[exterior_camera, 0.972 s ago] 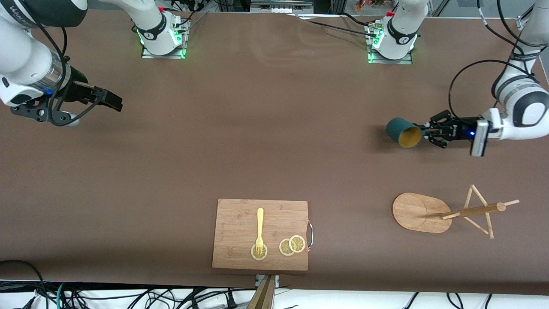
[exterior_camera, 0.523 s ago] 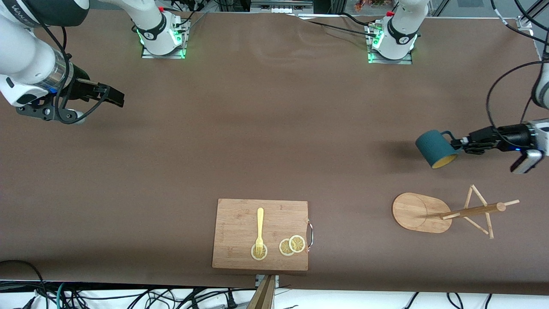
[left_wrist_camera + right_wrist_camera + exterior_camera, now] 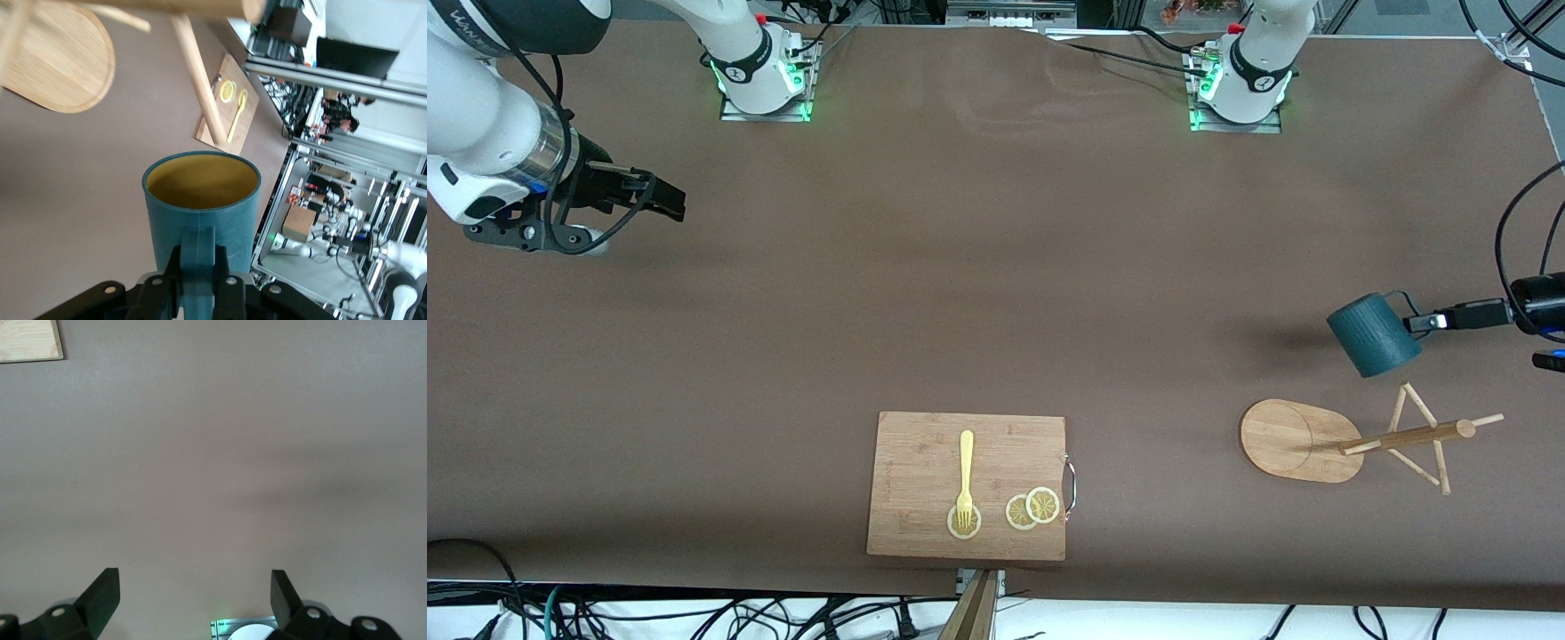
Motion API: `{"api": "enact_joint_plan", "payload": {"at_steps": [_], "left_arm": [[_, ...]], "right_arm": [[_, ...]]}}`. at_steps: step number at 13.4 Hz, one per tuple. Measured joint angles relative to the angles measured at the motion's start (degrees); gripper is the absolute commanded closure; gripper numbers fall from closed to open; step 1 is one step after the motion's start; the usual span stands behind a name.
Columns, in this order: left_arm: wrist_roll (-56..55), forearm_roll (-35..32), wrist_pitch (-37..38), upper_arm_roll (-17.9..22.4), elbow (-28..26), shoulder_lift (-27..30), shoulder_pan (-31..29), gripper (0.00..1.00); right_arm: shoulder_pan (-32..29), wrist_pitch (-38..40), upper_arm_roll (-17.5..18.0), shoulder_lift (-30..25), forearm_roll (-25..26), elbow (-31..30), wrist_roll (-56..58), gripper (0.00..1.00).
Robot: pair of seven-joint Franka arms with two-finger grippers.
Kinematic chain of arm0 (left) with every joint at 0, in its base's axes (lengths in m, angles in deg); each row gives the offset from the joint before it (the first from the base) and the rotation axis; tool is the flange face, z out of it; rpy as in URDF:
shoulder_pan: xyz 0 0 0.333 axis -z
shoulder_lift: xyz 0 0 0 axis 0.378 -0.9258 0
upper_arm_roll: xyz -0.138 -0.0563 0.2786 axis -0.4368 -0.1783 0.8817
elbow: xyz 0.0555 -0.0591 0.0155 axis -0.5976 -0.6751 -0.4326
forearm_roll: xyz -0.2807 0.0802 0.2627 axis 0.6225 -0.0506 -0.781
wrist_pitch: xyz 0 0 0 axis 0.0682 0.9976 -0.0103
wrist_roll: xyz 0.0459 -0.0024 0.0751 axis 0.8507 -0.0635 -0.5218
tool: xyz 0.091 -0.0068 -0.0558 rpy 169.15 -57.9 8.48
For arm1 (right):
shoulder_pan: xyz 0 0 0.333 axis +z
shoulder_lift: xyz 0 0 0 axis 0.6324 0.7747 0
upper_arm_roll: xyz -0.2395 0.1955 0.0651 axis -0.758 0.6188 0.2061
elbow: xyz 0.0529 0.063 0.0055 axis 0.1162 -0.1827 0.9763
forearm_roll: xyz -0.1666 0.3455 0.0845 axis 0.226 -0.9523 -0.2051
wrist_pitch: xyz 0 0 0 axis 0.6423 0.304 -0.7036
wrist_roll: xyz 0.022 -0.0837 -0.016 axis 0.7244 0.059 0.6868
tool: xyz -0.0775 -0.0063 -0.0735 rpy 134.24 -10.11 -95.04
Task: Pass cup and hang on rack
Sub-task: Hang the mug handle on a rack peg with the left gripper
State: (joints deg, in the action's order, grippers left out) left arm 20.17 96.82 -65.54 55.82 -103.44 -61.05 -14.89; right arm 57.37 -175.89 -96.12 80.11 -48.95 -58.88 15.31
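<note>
The cup's rim is short of the rack peg in the left wrist view. My left gripper should keep holding the cup, move it about 7 cm toward the rack peg and lower it about 4 cm first, then let go only once that peg holds it up.
The dark teal cup hangs in the air, tilted, over the table beside the rack. My left gripper is shut on its loop handle. In the left wrist view the cup shows its yellow-ochre inside, with a rack peg just past its rim. The bamboo rack stands upright at the left arm's end, on its oval base. My right gripper is open and empty, held over bare table at the right arm's end.
A rectangular wooden cutting board with a yellow fork and lemon slices lies near the table's front edge, at the middle. Both arm bases stand along the table's other long edge.
My left gripper has carried the cup toward the left arm's end and closer to the rack, turning its mouth away from the front camera. The right arm has barely moved.
</note>
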Motion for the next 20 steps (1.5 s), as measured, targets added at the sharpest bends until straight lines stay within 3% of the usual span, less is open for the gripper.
{"api": "enact_joint_plan", "payload": {"at_steps": [2, 4, 10, 15, 16, 17, 20], "left_arm": [[-1.78, -0.05, 0.01, -0.05, 3.11, -2.84, 0.20, 1.00], [-2.63, -0.05, 0.00, -0.16, 4.52, -4.49, 0.45, 1.00], [-6.18, 0.30, -0.04, -0.26, 11.30, -9.69, 0.32, 1.00], [-6.63, 4.87, 0.15, -0.07, 13.73, -13.69, -1.34, 1.00], [-6.63, 5.61, 1.13, -0.11, 14.53, -14.67, -2.13, 0.91], [-6.63, 5.89, 2.47, -0.18, 15.38, -15.46, -2.69, 0.04], [-6.63, 5.96, 3.09, -0.27, 17.06, -16.45, -3.13, 0.00]], "right_arm": [[-8.27, -0.01, 7.23, 0.00, 0.01, 0.02, 1.57, 0.00], [-13.93, -0.02, 11.44, -0.02, 0.01, 0.11, 4.06, 0.00], [-15.25, -0.10, 12.80, -0.03, 0.01, 0.35, 5.25, 0.00], [-15.25, -0.37, 12.87, -0.03, 0.01, 0.36, 5.25, 0.00], [-15.25, -0.38, 12.88, -0.03, 0.01, 0.36, 5.25, 0.00], [-15.25, -0.38, 12.88, -0.03, 0.01, 0.36, 5.25, 0.00], [-15.26, -0.38, 12.89, -0.03, 0.01, 0.36, 5.25, 0.00]]}}
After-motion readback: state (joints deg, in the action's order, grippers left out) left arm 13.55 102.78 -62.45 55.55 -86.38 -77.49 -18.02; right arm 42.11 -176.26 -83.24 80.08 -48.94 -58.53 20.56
